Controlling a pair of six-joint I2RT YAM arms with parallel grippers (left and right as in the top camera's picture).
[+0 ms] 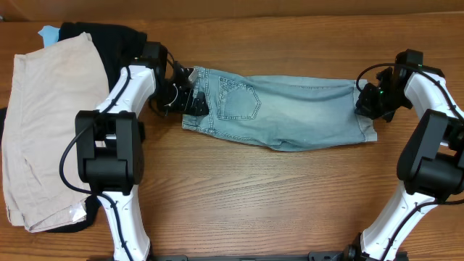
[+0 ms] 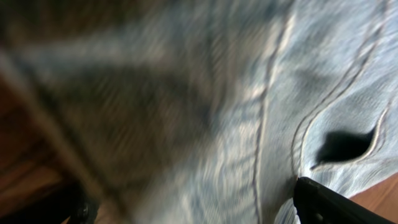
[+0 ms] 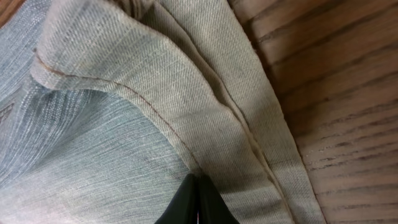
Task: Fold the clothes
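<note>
My left gripper grabs the waistband end of the denim shorts [image 1: 290,116] next, to fold it toward the held hem opposite.
The light-blue denim shorts [image 1: 290,116] lie stretched across the middle of the table, back pocket up, waistband to the left and leg hems to the right. My left gripper [image 1: 190,101] is at the waistband end. In the blurred left wrist view its fingers stand wide apart with the denim [image 2: 249,124] filling the space between them [image 2: 193,208]. My right gripper [image 1: 365,103] is at the hem end. Its fingertips [image 3: 198,183] are pressed together on the hem fold of the shorts [image 3: 155,106].
Beige shorts [image 1: 43,123] lie on the left side of the table over a black garment [image 1: 101,36], with a bit of blue cloth [image 1: 49,32] at the far left corner. Bare wooden tabletop [image 1: 275,196] lies in front of the denim shorts.
</note>
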